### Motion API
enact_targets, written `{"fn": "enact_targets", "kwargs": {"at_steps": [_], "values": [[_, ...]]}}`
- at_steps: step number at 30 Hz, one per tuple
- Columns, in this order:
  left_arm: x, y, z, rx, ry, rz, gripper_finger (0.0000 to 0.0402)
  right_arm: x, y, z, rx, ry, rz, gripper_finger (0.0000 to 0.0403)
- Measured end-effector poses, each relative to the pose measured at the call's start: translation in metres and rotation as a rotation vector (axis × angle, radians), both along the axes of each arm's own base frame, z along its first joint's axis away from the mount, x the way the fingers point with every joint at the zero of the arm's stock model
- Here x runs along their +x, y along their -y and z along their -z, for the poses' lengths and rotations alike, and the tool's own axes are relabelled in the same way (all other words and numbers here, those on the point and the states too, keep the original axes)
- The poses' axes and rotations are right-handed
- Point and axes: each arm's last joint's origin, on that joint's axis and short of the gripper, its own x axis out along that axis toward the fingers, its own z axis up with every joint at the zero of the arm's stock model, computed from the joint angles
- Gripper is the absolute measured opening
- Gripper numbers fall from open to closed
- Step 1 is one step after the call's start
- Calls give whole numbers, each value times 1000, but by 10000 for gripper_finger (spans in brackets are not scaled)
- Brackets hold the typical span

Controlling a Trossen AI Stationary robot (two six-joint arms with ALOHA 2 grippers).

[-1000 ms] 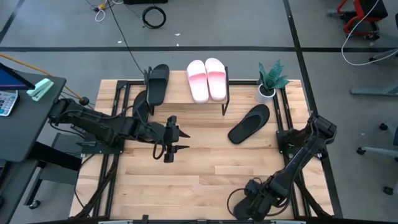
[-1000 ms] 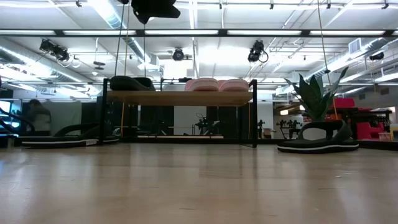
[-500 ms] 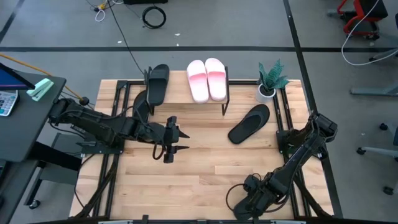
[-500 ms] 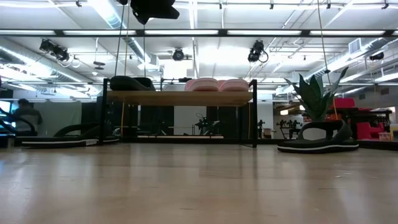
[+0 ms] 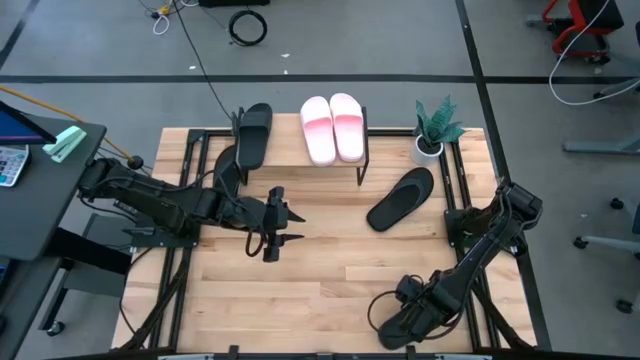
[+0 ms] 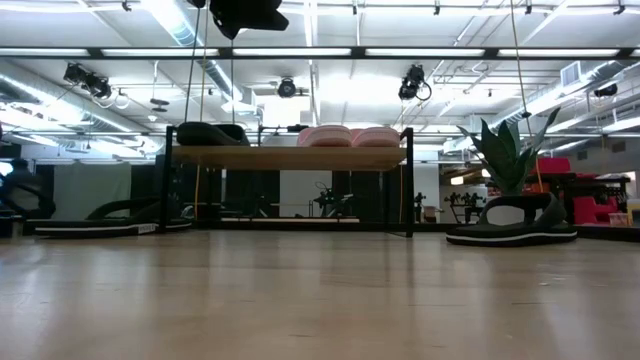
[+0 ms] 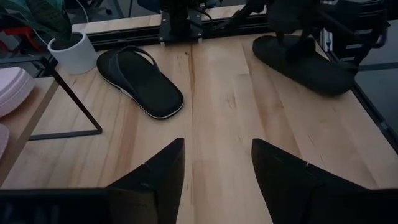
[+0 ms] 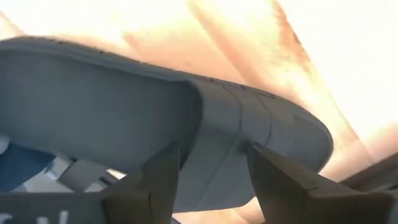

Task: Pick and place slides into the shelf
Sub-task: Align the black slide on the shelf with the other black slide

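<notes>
I will next grab the black slide by its wide strap [image 8: 219, 146] with my right gripper, to set the slide on the shelf.
The shelf [image 5: 300, 150] [image 6: 290, 157] stands at the far edge. Two pale pink slides [image 5: 333, 127] [image 6: 350, 136] and one black slide [image 5: 253, 135] [image 6: 210, 133] lie on its plank. Another black slide [image 5: 400, 198] [image 7: 140, 78] lies sole-down on the table right of the shelf. My left gripper [image 5: 283, 226] [image 7: 217, 180] hovers open over the table's middle. My right gripper [image 5: 412, 318] [image 8: 214, 180] is open at the near edge, low over a black slide [image 5: 398, 330] [image 7: 298, 59], its fingers on either side of the strap [image 8: 217, 134].
A potted plant [image 5: 435, 130] [image 6: 505, 150] stands at the shelf's right end. One more black slide [image 6: 100, 220] lies on the table left of the shelf. Bare tabletop [image 5: 340, 270] lies between the two arms. Black frame rails run along both table sides.
My right arm's wrist has shifted slightly toward the table's right over the near black slide. The left arm has kept still. A person in the room beyond the table has walked toward the left edge of the low view.
</notes>
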Motion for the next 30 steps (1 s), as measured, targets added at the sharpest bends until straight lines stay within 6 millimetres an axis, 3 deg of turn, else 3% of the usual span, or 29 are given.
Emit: {"fn": "enact_targets", "kwargs": {"at_steps": [19,24,30], "values": [[1,0,-1,13,14,7,188,-33,38,28,-290,-258,-7,144],[1,0,-3,10,32,7,189,-37,42,32,-317,-280,-7,110],[-9,-4,-16,14,87,-50,178,-30,35,23,-292,-243,8,36]]}}
